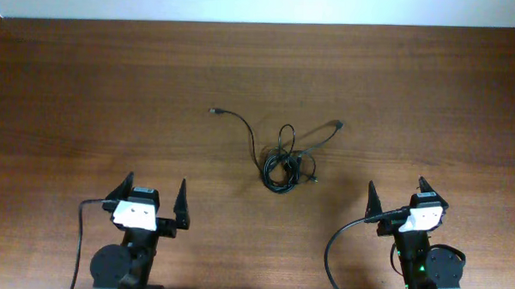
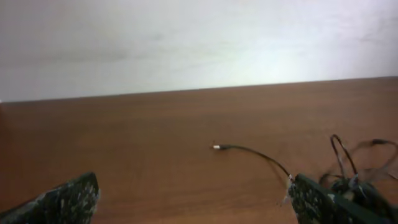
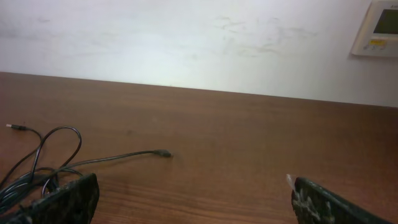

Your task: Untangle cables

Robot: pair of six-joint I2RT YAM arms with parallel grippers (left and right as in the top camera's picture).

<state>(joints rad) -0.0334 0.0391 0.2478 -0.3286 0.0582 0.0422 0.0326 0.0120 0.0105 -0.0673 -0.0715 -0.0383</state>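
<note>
My left gripper is going to hold the knotted bundle by its coiled side [image 1: 274, 175] [image 2: 346, 185] next. The plug ends will stay free for my right gripper to untangle.
The cables [image 1: 281, 160] lie as a thin black knotted bundle at the table's middle, one plug end [image 1: 213, 112] trailing up-left and another [image 1: 338, 124] up-right. My left gripper [image 1: 155, 188] stands open near the front left, well short of the tangle. My right gripper [image 1: 396, 188] is open too at the front right, nothing between its fingers. The left wrist view has the cables [image 2: 354, 171] at far right behind the right fingertip [image 2: 309, 195]. In the right wrist view the cables [image 3: 46, 155] sit at the left, one plug end [image 3: 163, 153] reaching toward the centre.
Thicker black robot cables [image 1: 344, 242] loop beside the right arm base, and another [image 1: 81, 233] runs by the left base. A pale wall [image 3: 199, 43] backs the brown wooden table [image 1: 113, 88], with a white wall panel [image 3: 377, 28] at the right.
</note>
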